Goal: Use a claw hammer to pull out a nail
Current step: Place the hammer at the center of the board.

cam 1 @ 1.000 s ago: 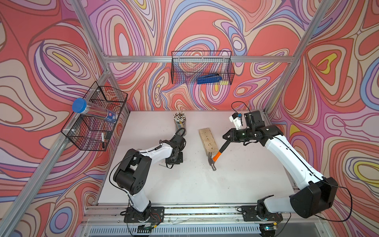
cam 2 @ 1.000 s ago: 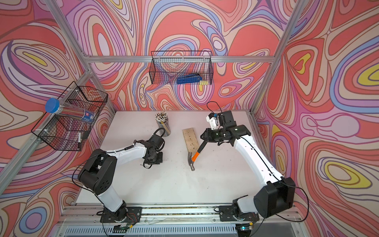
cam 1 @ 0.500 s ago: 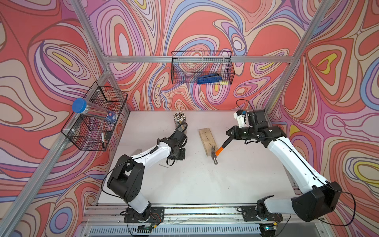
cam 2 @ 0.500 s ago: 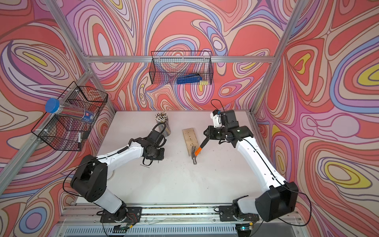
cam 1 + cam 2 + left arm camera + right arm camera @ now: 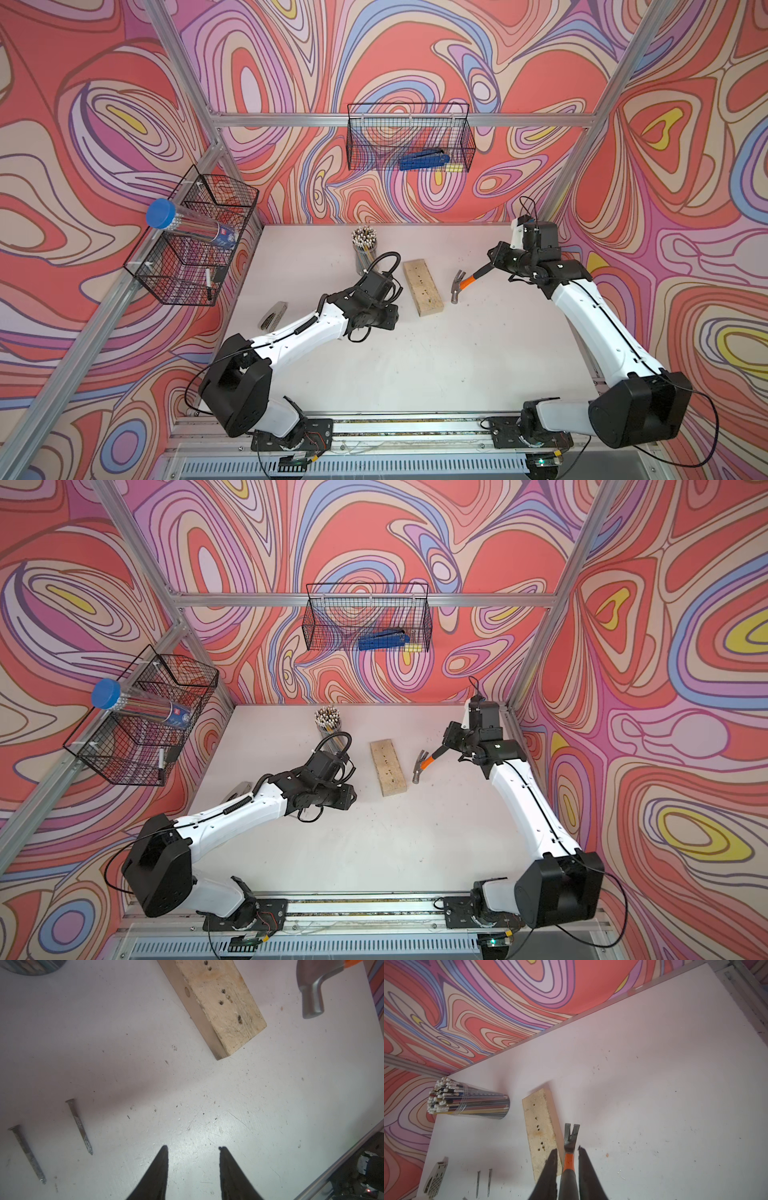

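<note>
The claw hammer stays held in my right gripper for now; I should lower it about 12 cm first, until its handle lies along the tabletop, and only then let go. The handle (image 5: 481, 272) (image 5: 568, 1162) slopes up from the head to my fingers.
The claw hammer (image 5: 460, 283) (image 5: 421, 764) hangs just right of the wooden block (image 5: 422, 286) (image 5: 388, 768), silver head low. My right gripper (image 5: 568, 1148) (image 5: 492, 267) is shut on its orange and black handle, and the forked claw (image 5: 572, 1132) points toward the back wall. The block's top shows only holes (image 5: 221, 1002), with no nail standing in it. Two nails (image 5: 79, 1126) (image 5: 27, 1154) lie loose on the table left of the block. My left gripper (image 5: 193, 1148) (image 5: 391, 318) is open and empty over bare table near the block's front end.
A cup of pencils (image 5: 363, 249) (image 5: 467, 1103) stands behind my left arm. A grey metal object (image 5: 273, 316) lies at the table's left edge. Wire baskets hang on the back wall (image 5: 409, 137), holding a blue tool (image 5: 424, 160), and on the left wall (image 5: 195, 241).
My right arm has carried the hammer off the block's front end, to the right and back. My left gripper has moved right toward the block and its jaws have spread.
</note>
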{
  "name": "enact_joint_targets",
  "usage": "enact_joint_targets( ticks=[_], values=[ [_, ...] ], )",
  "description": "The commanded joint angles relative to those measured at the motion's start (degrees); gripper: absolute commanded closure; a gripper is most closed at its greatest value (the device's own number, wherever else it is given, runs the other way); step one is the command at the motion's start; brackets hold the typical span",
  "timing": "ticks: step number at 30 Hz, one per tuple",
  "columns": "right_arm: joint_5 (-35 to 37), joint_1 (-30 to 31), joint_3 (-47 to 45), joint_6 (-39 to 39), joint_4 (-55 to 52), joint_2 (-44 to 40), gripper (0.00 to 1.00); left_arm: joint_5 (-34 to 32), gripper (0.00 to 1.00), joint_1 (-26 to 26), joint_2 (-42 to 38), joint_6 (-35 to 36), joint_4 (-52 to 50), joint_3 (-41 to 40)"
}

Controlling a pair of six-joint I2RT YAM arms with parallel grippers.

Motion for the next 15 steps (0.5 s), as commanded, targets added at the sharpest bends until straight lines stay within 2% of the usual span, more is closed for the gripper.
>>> enact_joint_targets(
  ticks=[1,6,15],
  values=[
    [2.66,-2.09,-1.97,5.81,9.97,-1.0,1.0,1.6,0.57,-0.47,-0.91,0.21,2.39,-0.95],
    [3.37,-4.21,-6.72,9.87,18.22,-0.13,1.0,2.78,0.57,-0.71,0.2,-1.08,4.07,-1.85],
    [-0.48,-8.81,-14.18,17.98,29.1,1.87,1.0,3.79,0.57,-1.02,1.12,-1.75,5.29,-2.23]
  ],
)
